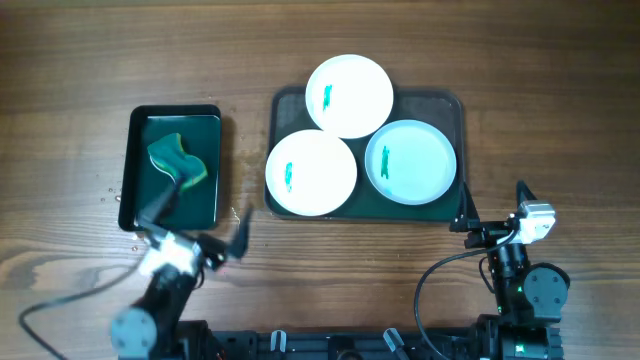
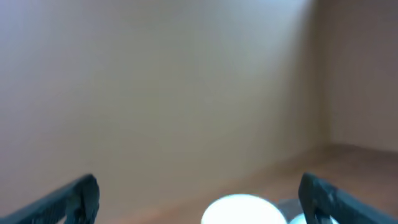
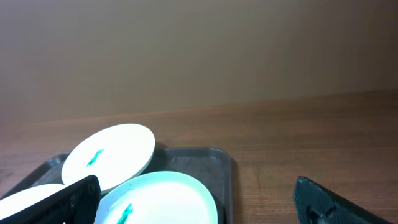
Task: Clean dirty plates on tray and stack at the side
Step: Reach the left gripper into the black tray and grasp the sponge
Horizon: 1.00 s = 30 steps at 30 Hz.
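The green sponge is needed on the dirty plates and still lies in the small black tray, so the robot's left gripper should next grab the green sponge [image 1: 177,160] from above.
Three round white plates lie on the dark green tray [image 1: 455,105], each with a teal smear: a far plate [image 1: 348,95], a left plate [image 1: 311,172] and a right plate [image 1: 411,161]. My left gripper [image 1: 203,218] is open and empty, between the black tray and the green tray near the table's front. Its wrist view is blurred, with open fingers [image 2: 199,183] and a white plate [image 2: 239,210] low down. My right gripper [image 1: 492,205] is open and empty, just off the green tray's front right corner. Its wrist view shows the fingers [image 3: 196,190] apart, the plates [image 3: 112,152] [image 3: 155,199] and the tray [image 3: 211,158].
A smaller black tray [image 1: 140,120] stands at the left with a green sponge [image 1: 178,160] in it. One left finger reaches over its front edge. Bare wooden table [image 1: 560,120] lies right of the green tray.
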{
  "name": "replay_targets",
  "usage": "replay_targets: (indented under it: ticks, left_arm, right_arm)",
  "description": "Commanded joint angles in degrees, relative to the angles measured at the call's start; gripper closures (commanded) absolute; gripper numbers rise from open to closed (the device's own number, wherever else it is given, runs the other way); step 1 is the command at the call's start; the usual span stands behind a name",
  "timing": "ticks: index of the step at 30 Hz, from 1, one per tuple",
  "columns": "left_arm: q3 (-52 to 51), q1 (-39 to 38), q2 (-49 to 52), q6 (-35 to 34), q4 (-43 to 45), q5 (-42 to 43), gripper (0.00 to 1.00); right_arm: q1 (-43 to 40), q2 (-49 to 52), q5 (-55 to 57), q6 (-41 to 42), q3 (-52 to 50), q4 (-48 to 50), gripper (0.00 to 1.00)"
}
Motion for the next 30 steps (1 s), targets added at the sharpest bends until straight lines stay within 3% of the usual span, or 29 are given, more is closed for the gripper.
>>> replay_targets:
  ticks: [1,2,4,6,10,13,20,26,30]
  left_arm:
    - [18.6,-0.2,12.5,-0.1,-18.9,-19.3,0.0]
    - [31.5,-0.2,26.6,0.3,-32.9,-16.8,0.0]
    - [35.7,-0.2,33.2,0.3,-37.9,-12.3,0.0]
    - [37.2,-0.1,37.9,-0.2,-37.5,-15.7,0.0]
    - [42.7,1.7,49.5,-18.3,-42.0,-29.2,0.0]
    - [46.7,4.4,58.3,-23.7,-46.6,-29.7,0.0]
    - [46.7,6.3,74.6,-24.2,-42.1,-29.7,0.0]
    - [46.7,6.3,84.8,-31.2,-37.9,-36.0,0.0]
    - [46.7,6.3,90.0,-31.7,-35.0,-36.5,0.0]
  right_arm:
    - [-0.3,-0.2,0.9,-1.1,-0.1,0.2,0.0]
    - [-0.3,-0.2,0.9,-1.1,-0.1,0.2,0.0]
    - [-0.3,-0.2,0.9,-1.1,-0.1,0.2,0.0]
    - [-0.3,-0.2,0.9,-1.1,-0.1,0.2,0.0]
    - [-0.3,-0.2,0.9,-1.1,-0.1,0.2,0.0]
    - [-0.3,-0.2,0.9,-1.1,-0.1,0.2,0.0]
    - [-0.3,-0.2,0.9,-1.1,-0.1,0.2,0.0]
    - [-0.3,-0.2,0.9,-1.1,-0.1,0.2,0.0]
    - [-0.3,-0.2,0.9,-1.1,-0.1,0.2,0.0]
